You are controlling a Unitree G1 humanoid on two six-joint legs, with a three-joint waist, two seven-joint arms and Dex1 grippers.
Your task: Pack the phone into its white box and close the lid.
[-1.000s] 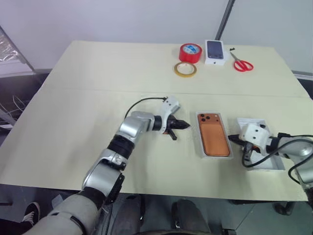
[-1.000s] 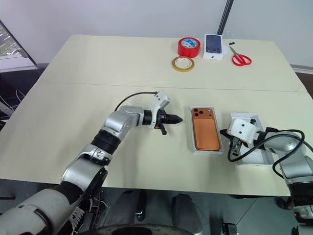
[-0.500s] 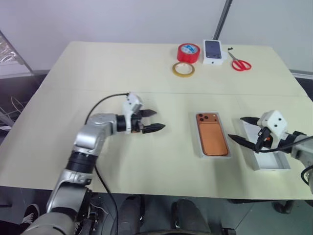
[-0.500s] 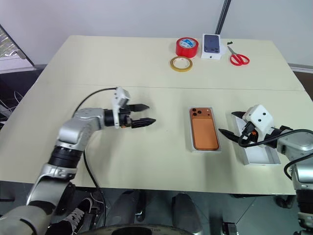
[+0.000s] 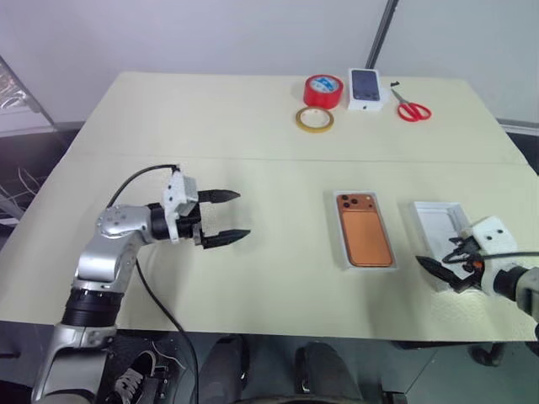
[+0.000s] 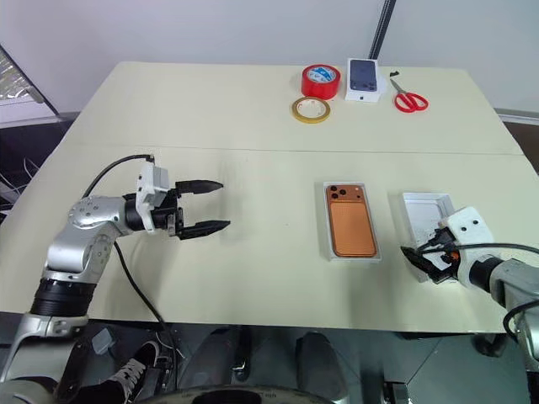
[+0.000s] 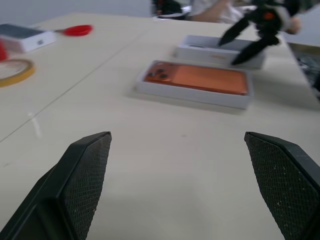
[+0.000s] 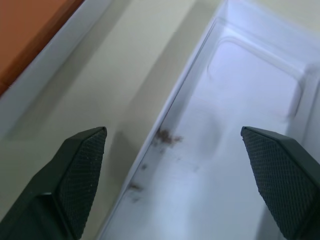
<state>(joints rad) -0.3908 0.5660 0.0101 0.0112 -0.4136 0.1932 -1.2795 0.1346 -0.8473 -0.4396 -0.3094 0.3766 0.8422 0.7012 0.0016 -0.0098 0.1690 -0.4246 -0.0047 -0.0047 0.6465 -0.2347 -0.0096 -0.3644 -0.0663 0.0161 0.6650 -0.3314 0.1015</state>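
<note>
The empty lid should close the phone's white box [image 8: 35,45], so my right gripper will grab the lid by its long thin side [image 8: 157,125] next.
The orange phone [image 5: 365,240] lies back up, lenses at the far end, inside the shallow white box [image 5: 347,252] at the table's middle right. Just right of it stands the deeper white lid [image 5: 438,220], hollow side up and empty. My right gripper [image 5: 443,257] hangs open over the lid's near end; in the right wrist view its fingers [image 8: 80,165] straddle the lid's left wall [image 8: 175,100]. My left gripper [image 5: 221,216] is open and empty, pointing right, well to the left of the phone [image 7: 197,78].
Along the far edge sit a red tape roll [image 5: 322,89], a yellow tape ring [image 5: 314,119], a white box with a phone picture [image 5: 366,87] and red scissors [image 5: 413,109]. The table's front edge runs close below both grippers.
Both grippers went from shut to open. The left one swung left, away from the phone. The right one drew back from the gap beside the phone to the lid's near end.
</note>
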